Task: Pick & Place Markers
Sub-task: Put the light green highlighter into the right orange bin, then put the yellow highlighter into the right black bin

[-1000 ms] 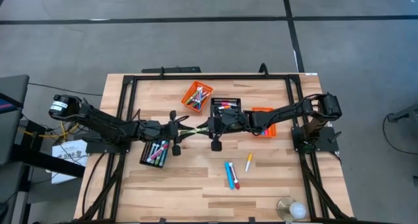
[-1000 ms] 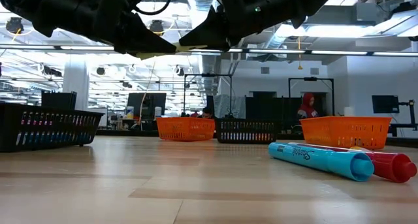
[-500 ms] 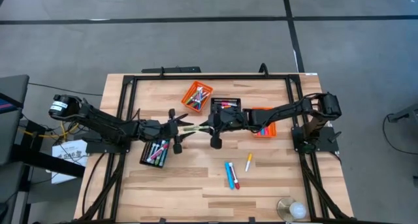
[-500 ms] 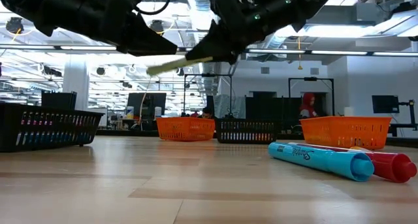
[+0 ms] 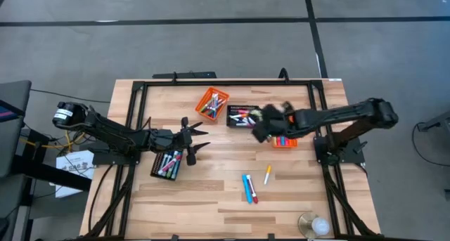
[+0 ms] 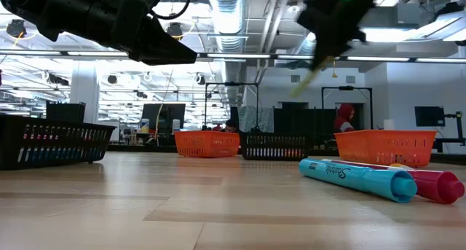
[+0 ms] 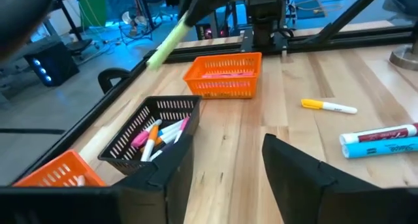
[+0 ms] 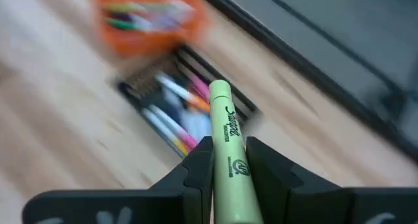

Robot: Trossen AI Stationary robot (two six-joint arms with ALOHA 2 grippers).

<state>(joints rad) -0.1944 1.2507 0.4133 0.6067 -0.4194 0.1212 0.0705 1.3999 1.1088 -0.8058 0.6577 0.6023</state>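
The robot's right gripper should keep hold of the light green marker until the marker is about 10 cm across, over the right orange bin, and about 7 cm lower, as the marker is still hanging above the black basket [image 5: 241,117] [image 8: 166,110].
My right gripper [image 8: 228,145] is shut on a light green marker [image 8: 222,106] and hangs in the air above the far middle of the table, over the black basket [image 5: 242,116] of markers. From table level the green marker [image 6: 309,75] slants down below it. My left gripper [image 5: 195,144] stands open and holds nothing, above the table beside the black basket [image 5: 166,164] at the left. Three loose markers lie flat on the wood: blue [image 5: 246,187], red [image 5: 252,190] and yellow [image 5: 267,174]. My right gripper pinches the green marker's barrel [image 8: 230,160] between its two fingers. The marker lies along the fingers and its rounded end sticks out well past the fingertips. It is lifted clear of the table and slants downward.
An orange basket [image 5: 211,102] with markers stands at the far middle, and another orange basket [image 5: 283,139] under the right arm. A round pale object [image 5: 314,225] sits at the near right corner. Bare wood lies along the near edge.
My left gripper has opened and let go of the green marker, staying where it was. My right gripper, shut on that marker, has drawn it away toward the table's right and far edge, over the far black basket, and the marker has tipped downward.
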